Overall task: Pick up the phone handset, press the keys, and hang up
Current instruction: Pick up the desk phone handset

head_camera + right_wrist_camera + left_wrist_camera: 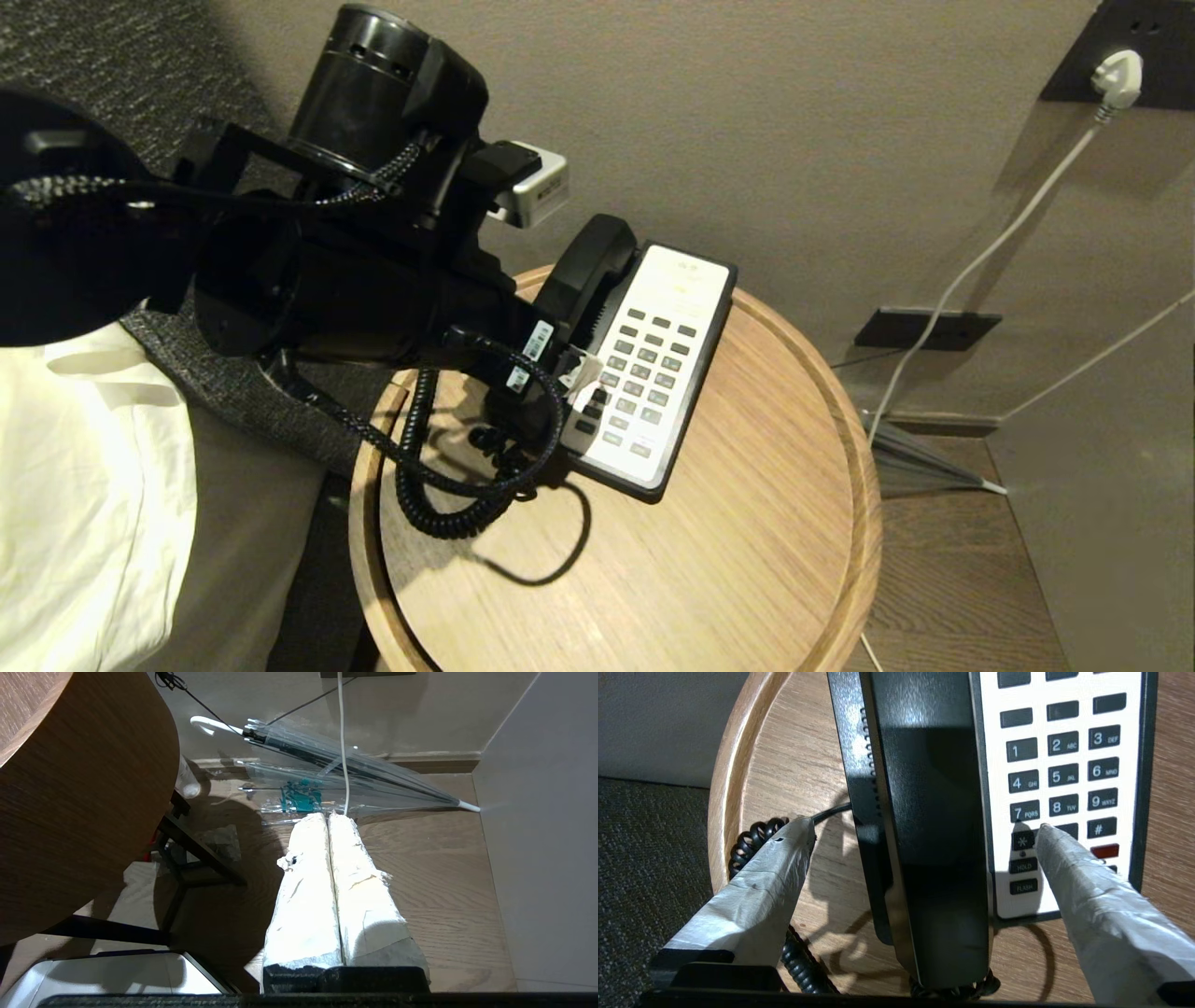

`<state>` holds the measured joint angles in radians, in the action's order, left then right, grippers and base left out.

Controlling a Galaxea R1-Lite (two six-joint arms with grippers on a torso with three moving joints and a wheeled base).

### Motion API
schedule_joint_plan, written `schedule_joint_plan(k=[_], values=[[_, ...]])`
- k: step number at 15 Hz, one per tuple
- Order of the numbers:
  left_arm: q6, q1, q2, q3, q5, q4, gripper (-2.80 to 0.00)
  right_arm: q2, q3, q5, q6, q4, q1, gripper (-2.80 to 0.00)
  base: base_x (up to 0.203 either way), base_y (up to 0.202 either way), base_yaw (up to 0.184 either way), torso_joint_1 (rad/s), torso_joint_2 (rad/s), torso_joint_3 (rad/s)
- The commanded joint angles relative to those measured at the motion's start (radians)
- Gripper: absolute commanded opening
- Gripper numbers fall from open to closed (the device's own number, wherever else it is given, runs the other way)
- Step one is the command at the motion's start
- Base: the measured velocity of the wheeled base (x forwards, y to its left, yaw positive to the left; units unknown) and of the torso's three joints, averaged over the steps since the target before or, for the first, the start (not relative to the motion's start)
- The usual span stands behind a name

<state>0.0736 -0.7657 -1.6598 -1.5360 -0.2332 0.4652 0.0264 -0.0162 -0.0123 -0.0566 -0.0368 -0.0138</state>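
Note:
My taped fingers reach down beside the black handset [939, 823], one by the star key, so my left gripper closes on the handset next.
The phone handset [590, 271] [934, 812], long and black, lies in its cradle along the left side of the phone base [695, 280]. The base has a white face with dark keys [644, 373] [1064, 774]. My left gripper [569, 383] [925, 826] is open over the near end of the handset. One taped finger hangs over the wood on the handset's outer side, the other over the star key; neither touches the handset. A black coiled cord [420, 485] [752, 842] loops off the near end. My right gripper [328, 816] is shut and empty, parked low beside the table.
The phone stands on a round wooden table with a raised rim [840, 401]. A bed with white linen [84, 485] is at the left. A clear umbrella [350, 760] lies on the floor by the wall, and a white cable runs to a plug [1116, 79].

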Motion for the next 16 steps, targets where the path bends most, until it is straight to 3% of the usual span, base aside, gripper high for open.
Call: schedule_joint_plan(k=[1, 2, 3, 16], values=[[0.010, 0.006, -0.005, -0.001, -0.001, 0.000, 0.00, 0.000, 0.001, 0.000, 0.000, 0.000, 0.000, -2.80, 0.000, 0.000, 0.000, 0.000, 0.00, 0.000], [0.011, 0.008, -0.006, -0.001, -0.001, -0.005, 0.00, 0.000, 0.000, 0.000, 0.000, 0.000, 0.000, -2.80, 0.000, 0.000, 0.000, 0.000, 0.00, 0.000], [0.012, 0.008, -0.006, 0.000, -0.001, -0.005, -2.80, 0.000, 0.000, 0.000, 0.000, 0.000, 0.000, -2.80, 0.000, 0.000, 0.000, 0.000, 0.00, 0.000], [0.003, 0.008, 0.010, 0.004, -0.001, -0.007, -2.80, 0.000, 0.000, 0.000, 0.000, 0.000, 0.000, -2.80, 0.000, 0.000, 0.000, 0.000, 0.00, 0.000]])
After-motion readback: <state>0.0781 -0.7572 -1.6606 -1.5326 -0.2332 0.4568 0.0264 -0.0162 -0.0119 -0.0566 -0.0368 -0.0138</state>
